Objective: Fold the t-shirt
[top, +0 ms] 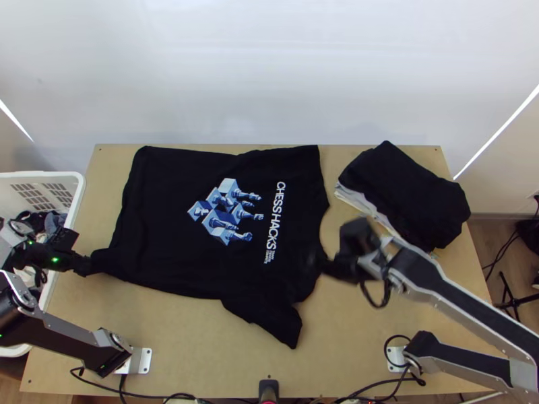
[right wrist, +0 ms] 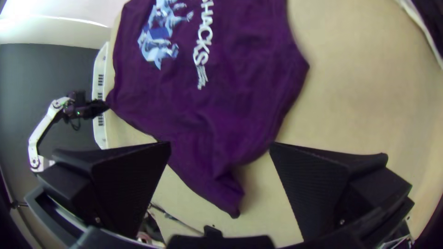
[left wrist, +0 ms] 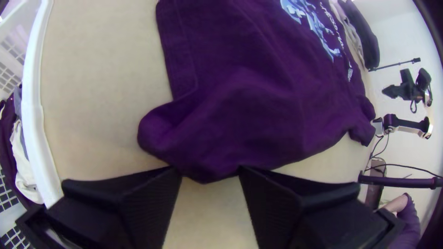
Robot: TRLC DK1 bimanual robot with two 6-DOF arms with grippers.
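Observation:
I need to fold the shirt, so next I should use my left gripper to grab it by its bunched hem corner, which stands up while the shirt's body [top: 172,222] lies flat.
A black t-shirt [top: 175,209] lies spread on the table, print up, its hem to the left and its neck to the right; the near sleeve points toward the near edge. My left gripper [top: 85,264] is low at the near hem corner. In the left wrist view, the fingers of the left gripper [left wrist: 210,174] stand apart, with a bunched edge of the shirt [left wrist: 258,110] between their tips. My right gripper [top: 325,266] is by the shirt's near shoulder. In the right wrist view, the right gripper [right wrist: 220,145] is wide open, with shoulder and sleeve cloth [right wrist: 203,152] beyond the gap.
A stack of folded dark clothes [top: 411,195] lies at the table's far right. On the left, a white basket [top: 79,185] with clothes stands against the table [top: 202,350]. Bare wood shows along the near side.

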